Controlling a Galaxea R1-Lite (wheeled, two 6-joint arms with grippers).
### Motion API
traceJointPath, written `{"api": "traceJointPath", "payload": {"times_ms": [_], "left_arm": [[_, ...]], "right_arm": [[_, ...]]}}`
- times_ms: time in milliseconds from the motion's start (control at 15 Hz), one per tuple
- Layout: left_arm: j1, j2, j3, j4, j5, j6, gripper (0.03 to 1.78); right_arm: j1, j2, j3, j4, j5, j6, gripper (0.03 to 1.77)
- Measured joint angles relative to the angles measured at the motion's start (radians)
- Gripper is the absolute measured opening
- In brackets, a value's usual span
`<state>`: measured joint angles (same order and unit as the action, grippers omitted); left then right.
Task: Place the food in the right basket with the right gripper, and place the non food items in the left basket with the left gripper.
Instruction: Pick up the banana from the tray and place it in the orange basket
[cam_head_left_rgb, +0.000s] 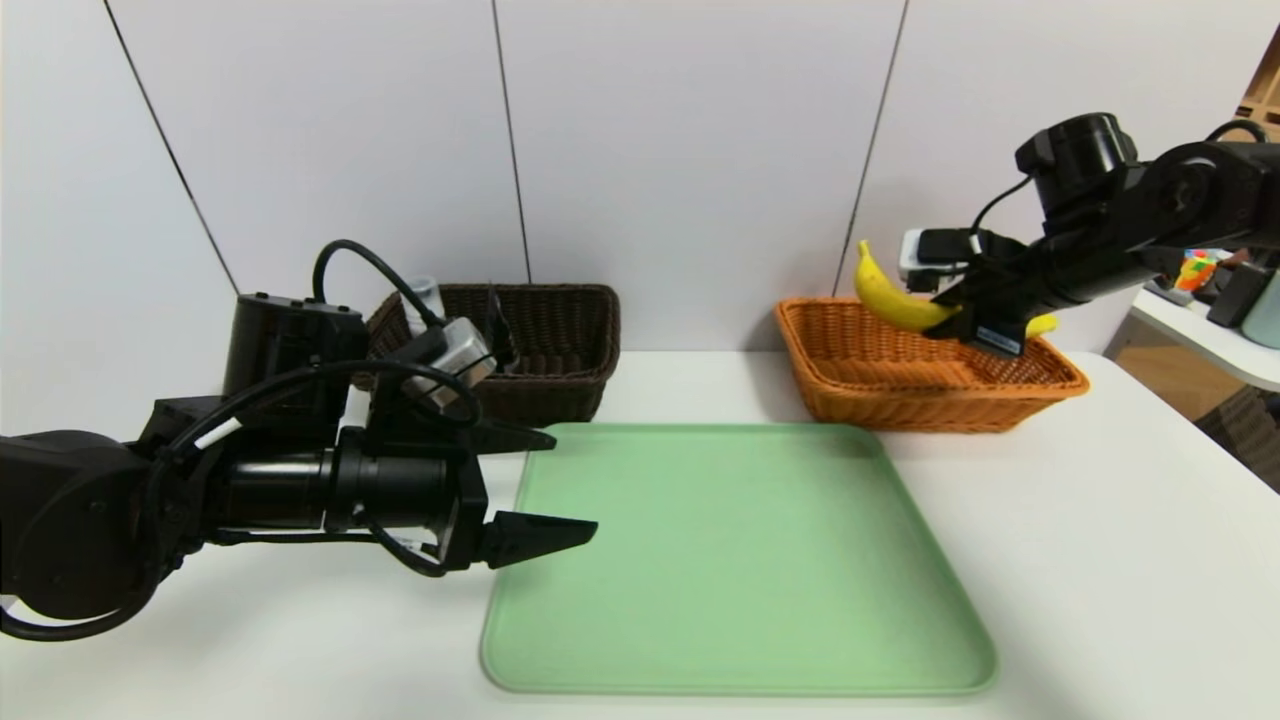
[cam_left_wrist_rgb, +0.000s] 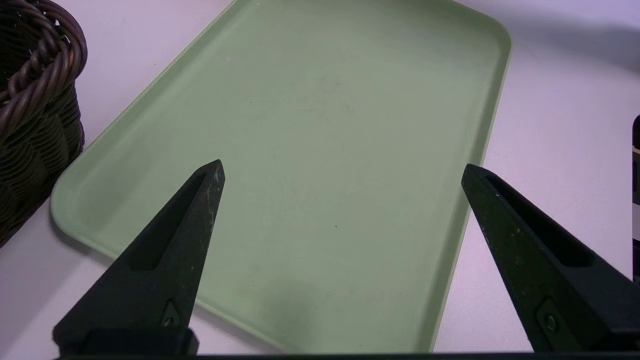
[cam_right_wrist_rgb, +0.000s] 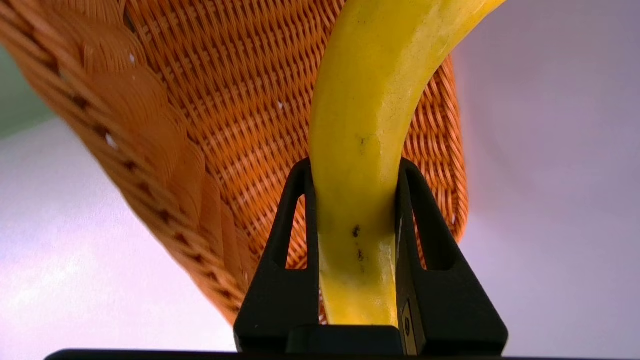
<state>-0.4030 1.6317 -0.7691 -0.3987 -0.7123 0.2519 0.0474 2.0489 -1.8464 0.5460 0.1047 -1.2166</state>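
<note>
The banana is hanging above the basket's woven bottom, so my right gripper needs to keep holding the yellow banana (cam_head_left_rgb: 890, 296) until it is lower in the orange basket (cam_head_left_rgb: 870, 385).
A yellow banana (cam_head_left_rgb: 890, 296) hangs above the orange wicker basket (cam_head_left_rgb: 870, 385) at the right rear, with my right gripper (cam_head_left_rgb: 962, 312) shut on it. In the right wrist view the banana (cam_right_wrist_rgb: 367, 125) is clamped between both black fingers (cam_right_wrist_rgb: 280, 250), and the orange basket (cam_right_wrist_rgb: 215, 110) lies below. My left gripper (cam_head_left_rgb: 548, 485) stands open over the left edge of the green tray (cam_head_left_rgb: 740, 560), nothing between its fingers (cam_left_wrist_rgb: 175, 240). The dark brown basket (cam_head_left_rgb: 540, 375) at the left rear holds a clear item and a dark item.
The green tray (cam_left_wrist_rgb: 320, 125) has nothing on it and lies mid-table in front of the two baskets. A corner of the brown basket (cam_left_wrist_rgb: 35, 100) shows in the left wrist view. A side table with clutter (cam_head_left_rgb: 1210, 290) stands at the far right.
</note>
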Motion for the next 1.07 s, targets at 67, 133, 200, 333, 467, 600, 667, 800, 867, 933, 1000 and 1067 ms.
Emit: {"api": "traceJointPath", "payload": {"times_ms": [67, 133, 200, 333, 467, 600, 667, 800, 867, 933, 1000, 1067], "left_arm": [[0.003, 0.002, 0.000, 0.000, 0.000, 0.000, 1.69], [0.006, 0.004, 0.000, 0.000, 0.000, 0.000, 1.69], [0.009, 0.005, 0.001, 0.000, 0.000, 0.001, 1.69], [0.011, 0.006, 0.000, 0.000, 0.000, 0.001, 1.69], [0.012, 0.007, 0.000, 0.000, 0.000, 0.001, 1.69], [0.013, 0.007, -0.001, 0.000, 0.000, 0.001, 1.69], [0.014, 0.007, -0.001, 0.000, 0.000, 0.001, 1.69], [0.015, 0.007, -0.001, 0.000, 0.000, 0.000, 1.69], [0.015, 0.007, -0.001, 0.000, 0.000, 0.000, 1.69], [0.015, 0.007, -0.001, 0.000, 0.000, 0.000, 1.69], [0.015, 0.007, -0.001, 0.000, 0.000, 0.000, 1.69], [0.015, 0.007, -0.001, 0.000, 0.000, 0.000, 1.69]], "right_arm": [[0.003, 0.018, -0.011, 0.000, 0.001, 0.000, 0.41], [0.005, 0.034, -0.021, 0.000, 0.001, 0.001, 0.41], [0.008, 0.049, -0.027, 0.000, 0.001, 0.001, 0.41], [0.016, 0.078, -0.034, 0.001, 0.001, 0.001, 0.41], [0.020, 0.107, -0.047, 0.003, 0.001, 0.003, 0.41], [0.019, 0.135, -0.068, 0.005, 0.002, 0.004, 0.41], [0.019, 0.146, -0.076, 0.005, 0.002, 0.006, 0.41], [0.019, 0.164, -0.089, 0.023, 0.001, 0.007, 0.41], [0.019, 0.171, -0.092, 0.032, 0.002, 0.006, 0.48], [0.019, 0.175, -0.094, 0.034, 0.002, 0.009, 0.62], [0.020, 0.178, -0.096, 0.030, 0.003, 0.016, 0.76], [0.021, 0.179, -0.096, 0.029, 0.002, 0.028, 0.88]]}}
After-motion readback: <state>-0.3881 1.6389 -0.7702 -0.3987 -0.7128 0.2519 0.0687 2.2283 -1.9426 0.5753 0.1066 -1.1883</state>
